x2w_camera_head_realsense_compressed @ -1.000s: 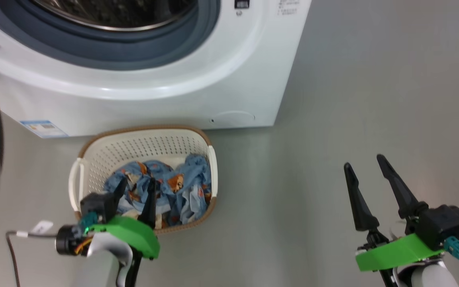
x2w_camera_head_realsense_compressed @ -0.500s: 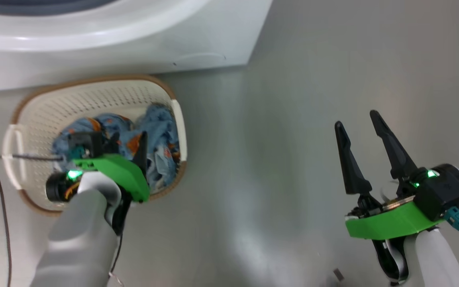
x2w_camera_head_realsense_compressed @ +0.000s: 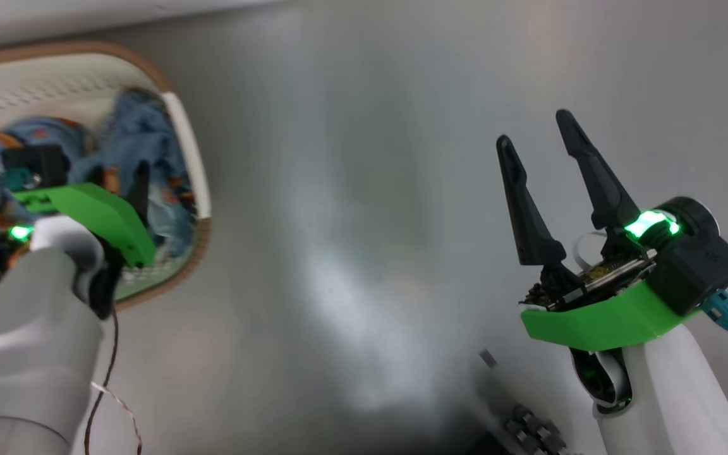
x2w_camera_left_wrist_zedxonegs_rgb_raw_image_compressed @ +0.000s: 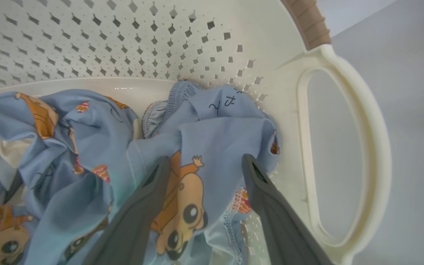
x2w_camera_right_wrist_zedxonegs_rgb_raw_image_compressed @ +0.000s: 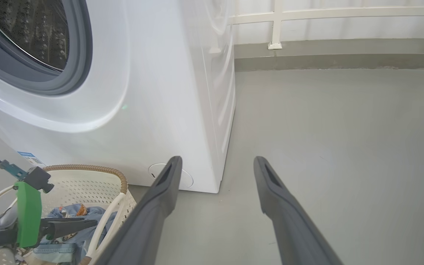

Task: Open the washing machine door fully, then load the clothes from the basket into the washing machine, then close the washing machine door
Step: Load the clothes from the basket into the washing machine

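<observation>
Next, my left gripper grabs the blue clothes by their bunched fold (x2w_camera_head_realsense_compressed: 120, 165), which stands up while the rest lies slack in the basket.
The cream basket (x2w_camera_head_realsense_compressed: 186, 142) with its brown rim lies at the left of the head view, on the floor in front of the white washing machine (x2w_camera_right_wrist_zedxonegs_rgb_raw_image_compressed: 142, 92). Blue clothes (x2w_camera_left_wrist_zedxonegs_rgb_raw_image_compressed: 215, 125) printed with orange figures fill it. My left gripper (x2w_camera_left_wrist_zedxonegs_rgb_raw_image_compressed: 205, 162) is down inside the basket, open, its fingers straddling a fold of the blue fabric with nothing clamped. The right wrist view shows that left gripper (x2w_camera_right_wrist_zedxonegs_rgb_raw_image_compressed: 92, 222) over the clothes (x2w_camera_right_wrist_zedxonegs_rgb_raw_image_compressed: 68, 213). My right gripper (x2w_camera_head_realsense_compressed: 533, 127) hangs open over bare floor, well to the basket's right. The steel drum (x2w_camera_right_wrist_zedxonegs_rgb_raw_image_compressed: 31, 33) stands uncovered. The washing machine door is out of view.
Grey floor (x2w_camera_head_realsense_compressed: 364, 221) spreads between the basket and my right arm. A low ledge with a white railing (x2w_camera_right_wrist_zedxonegs_rgb_raw_image_compressed: 278, 25) runs behind the machine's right side. A thin cable (x2w_camera_head_realsense_compressed: 108, 373) trails from my left wrist. Part of my own base (x2w_camera_head_realsense_compressed: 522, 423) shows at the bottom.
The head camera has tipped down, so the machine has slid out of the top. My left gripper has sunk lower into the basket onto the clothes. The right gripper stays open.
</observation>
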### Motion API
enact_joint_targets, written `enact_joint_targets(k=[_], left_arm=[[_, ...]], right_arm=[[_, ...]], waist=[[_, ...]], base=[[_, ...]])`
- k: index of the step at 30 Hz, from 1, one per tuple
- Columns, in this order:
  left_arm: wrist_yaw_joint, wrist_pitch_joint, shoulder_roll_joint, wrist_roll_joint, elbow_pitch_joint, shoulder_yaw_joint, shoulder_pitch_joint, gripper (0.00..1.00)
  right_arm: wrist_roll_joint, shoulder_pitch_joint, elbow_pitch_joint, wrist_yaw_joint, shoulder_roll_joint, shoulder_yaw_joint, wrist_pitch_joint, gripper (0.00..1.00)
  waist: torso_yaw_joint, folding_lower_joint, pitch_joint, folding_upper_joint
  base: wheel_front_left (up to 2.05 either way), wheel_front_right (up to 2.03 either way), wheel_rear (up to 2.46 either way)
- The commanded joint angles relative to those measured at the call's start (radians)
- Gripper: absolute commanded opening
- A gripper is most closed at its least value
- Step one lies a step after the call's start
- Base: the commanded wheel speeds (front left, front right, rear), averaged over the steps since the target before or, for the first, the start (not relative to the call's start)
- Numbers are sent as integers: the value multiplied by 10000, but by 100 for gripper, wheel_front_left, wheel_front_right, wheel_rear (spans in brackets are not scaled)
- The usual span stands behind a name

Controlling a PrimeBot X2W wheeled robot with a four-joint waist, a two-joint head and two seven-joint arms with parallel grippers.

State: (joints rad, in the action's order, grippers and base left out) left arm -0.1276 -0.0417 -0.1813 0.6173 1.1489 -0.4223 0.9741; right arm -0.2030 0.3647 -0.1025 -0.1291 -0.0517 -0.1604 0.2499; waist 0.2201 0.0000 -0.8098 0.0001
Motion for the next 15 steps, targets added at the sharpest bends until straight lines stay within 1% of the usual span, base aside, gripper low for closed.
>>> enact_joint_targets(k=[1, 8, 14, 15], left_arm=[[-29, 57, -384, 105, -56, 100, 44, 100], [-30, 433, -959, 586, 38, -198, 606, 100], [-30, 499, -1165, 810, 406, -332, 918, 100], [-30, 464, -1185, 819, 499, -341, 958, 84]], right_arm=[[-161, -127, -295, -16, 15, -263, 116, 100], [-528, 22, -374, -16, 15, -379, 117, 100], [-697, 63, -381, -16, 15, -437, 117, 100], [-708, 63, -376, -16, 15, -437, 117, 100]], waist=[[889, 0, -976, -1], [1253, 0, -1682, -1], [1381, 0, -1922, -1], [1385, 0, -1926, -1]], base=[[0, 0, 0], [0, 0, 0], [0, 0, 0], [0, 0, 0]])
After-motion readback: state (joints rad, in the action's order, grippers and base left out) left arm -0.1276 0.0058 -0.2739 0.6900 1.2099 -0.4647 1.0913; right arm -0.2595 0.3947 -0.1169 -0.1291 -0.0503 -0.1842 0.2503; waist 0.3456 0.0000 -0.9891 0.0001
